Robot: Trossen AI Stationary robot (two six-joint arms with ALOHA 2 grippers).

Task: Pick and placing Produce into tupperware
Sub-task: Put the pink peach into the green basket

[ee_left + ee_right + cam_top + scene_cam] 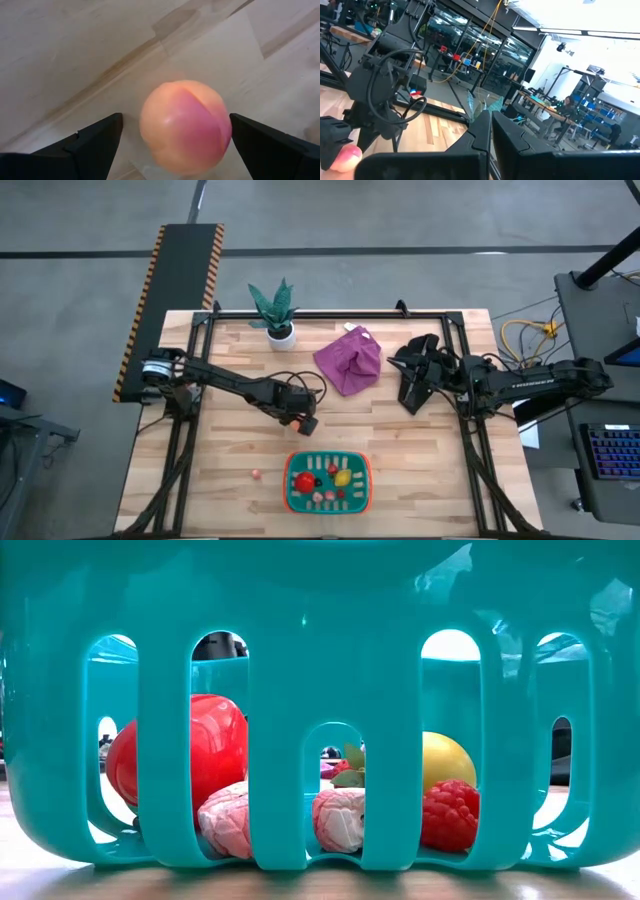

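Observation:
My left gripper has its fingers on either side of the peach-orange fruit (295,425) (185,127), down near the wood, so it should close on the fruit now.
The peach-orange toy fruit (185,127) lies on the wooden table just beyond the tupperware's far edge. My left gripper (300,421) is open and points down over it, one finger (95,145) on each side, with a gap showing only on the fruit's left side in my wrist view. The teal tupperware (328,480) with its orange-red rim sits near the table's near edge. It holds a red piece (190,755), a yellow one (447,760), a red berry (450,815) and pink-white pieces (338,818). A tiny pink piece (256,474) lies left of it. My right gripper (490,132) is shut and held above the table's right part.
A crumpled purple cloth (350,360) lies at the table's far middle, between the two arms. A green potted plant in a white pot (277,315) stands at the far edge. Bare wood shows to the left and right of the tupperware.

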